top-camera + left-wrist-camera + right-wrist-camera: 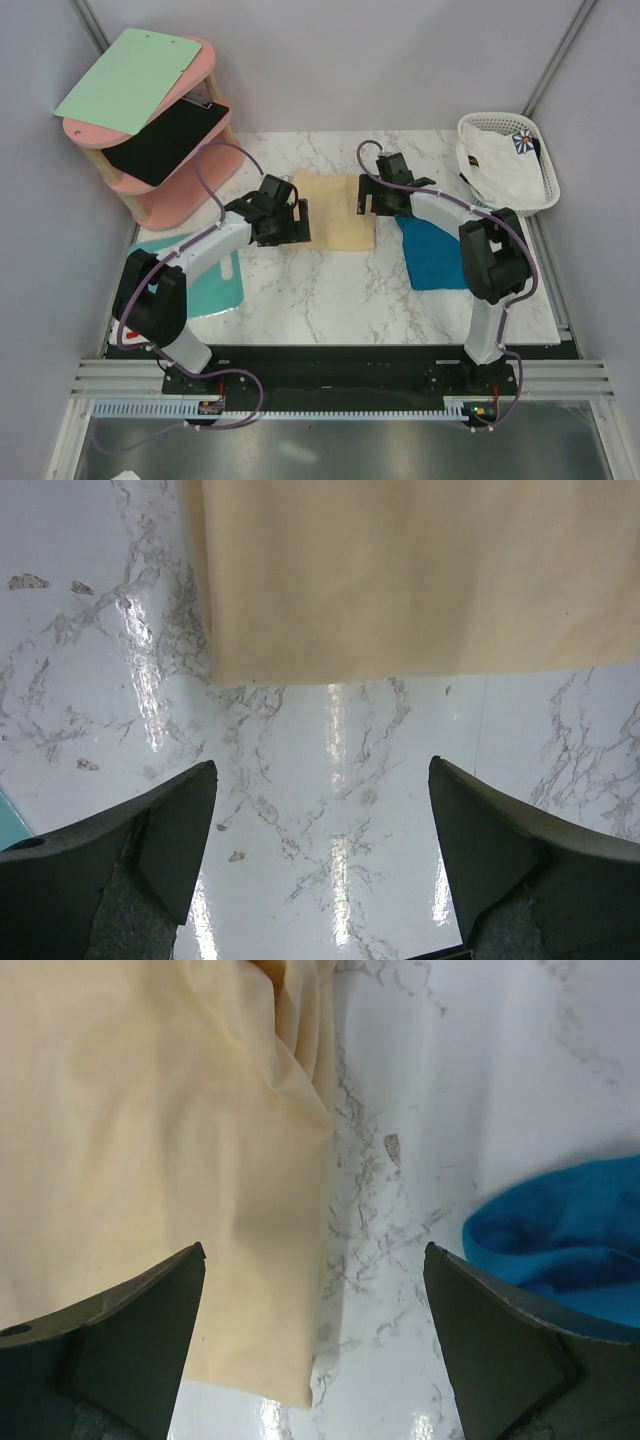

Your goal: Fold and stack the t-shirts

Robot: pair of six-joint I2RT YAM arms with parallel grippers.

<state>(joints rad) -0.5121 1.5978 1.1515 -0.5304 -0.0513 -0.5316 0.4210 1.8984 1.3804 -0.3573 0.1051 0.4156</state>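
My right gripper needs to go about 8 cm to the left and about 5 cm down to the pale yellow t-shirt's cloth just inside its right edge before it closes on it, because my fingers are still above that edge.
The pale yellow t-shirt (335,210) lies folded in a rectangle at the table's centre back. My left gripper (298,222) is open and empty at its left edge. In the left wrist view, the shirt (420,580) lies just beyond the gripper (322,780), which is over bare marble. My right gripper (362,200) is open and empty at the shirt's right edge, straddling that edge (150,1160) in the right wrist view (315,1260). The teal-blue t-shirt (435,255) lies folded to the right and also shows in the right wrist view (560,1230). The white flower-print t-shirt (497,165) sits in the basket.
A white lattice basket (548,175) stands at the back right. A turquoise board (215,285) lies at the left under my left arm. A pink shelf (150,185) with a green clipboard (130,75) stands at the back left.
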